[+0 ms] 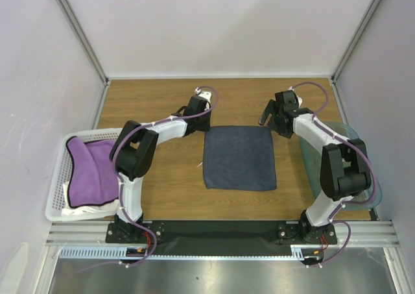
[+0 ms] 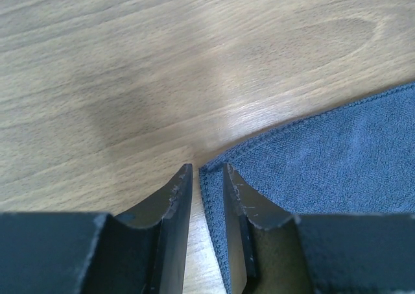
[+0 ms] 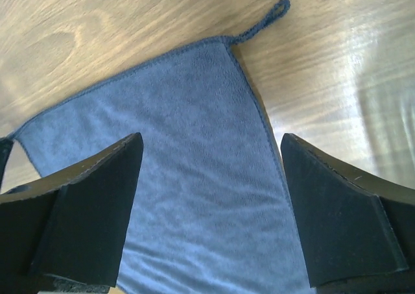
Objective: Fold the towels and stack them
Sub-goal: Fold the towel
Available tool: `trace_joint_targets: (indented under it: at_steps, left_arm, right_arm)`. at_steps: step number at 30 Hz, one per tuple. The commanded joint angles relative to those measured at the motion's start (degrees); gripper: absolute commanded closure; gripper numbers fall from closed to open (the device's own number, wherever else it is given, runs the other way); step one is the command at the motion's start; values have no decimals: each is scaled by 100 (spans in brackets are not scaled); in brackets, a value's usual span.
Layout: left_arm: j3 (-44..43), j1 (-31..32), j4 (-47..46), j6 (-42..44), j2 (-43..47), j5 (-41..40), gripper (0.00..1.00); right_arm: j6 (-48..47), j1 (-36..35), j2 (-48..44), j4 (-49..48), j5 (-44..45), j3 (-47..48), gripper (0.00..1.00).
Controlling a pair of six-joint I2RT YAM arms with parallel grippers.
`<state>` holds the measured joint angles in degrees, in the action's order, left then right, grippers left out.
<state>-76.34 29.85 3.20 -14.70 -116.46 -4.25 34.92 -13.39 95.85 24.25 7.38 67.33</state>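
My left gripper will next grab the far corner (image 1: 208, 130) of the dark navy towel (image 1: 238, 158) to fold it, and will leave the loop corner for my right gripper.
A dark navy towel (image 1: 238, 158) lies spread flat on the wooden table between the two arms. Its far-left corner (image 2: 217, 164) shows in the narrow gap of my left gripper (image 2: 207, 167), whose jaws stand slightly apart and hold nothing; the cloth lies on the wood below them. In the top view this gripper (image 1: 200, 119) hovers at that corner. My right gripper (image 3: 212, 138) is wide open above the towel's far-right part (image 3: 194, 145), near the hanging loop (image 3: 269, 18). A purple towel (image 1: 91, 171) lies in the basket on a white towel (image 1: 72, 204).
A white perforated basket (image 1: 58, 177) stands at the left table edge. A translucent teal bin (image 1: 373, 183) sits at the right edge, behind the right arm. Grey walls close in the table on three sides.
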Motion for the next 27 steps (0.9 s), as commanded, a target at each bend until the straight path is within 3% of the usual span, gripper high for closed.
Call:
trace_joint_targets:
  at_steps: [1,11,16,21,23,27]
  left_arm:
    - [-329,-40,5,187,-16,65,70]
    - [-549,-49,137,231,-271,179,68]
    - [-567,-58,154,239,-324,232,59]
    - [-523,-58,163,222,-333,205,56]
    - [-514,-67,146,204,-333,214,58]
    - [-505,-67,93,169,-359,92,70]
  right_arm:
    - [-99,38,196,-280,45,254,9]
    - [-160,161,539,-368,-43,351,10]
    - [-204,187,697,-360,-87,430,11]
    - [-213,205,777,-394,-114,457,12]
    - [-231,231,812,-395,-105,474,12]
    - [-240,258,882,-395,-114,544,13]
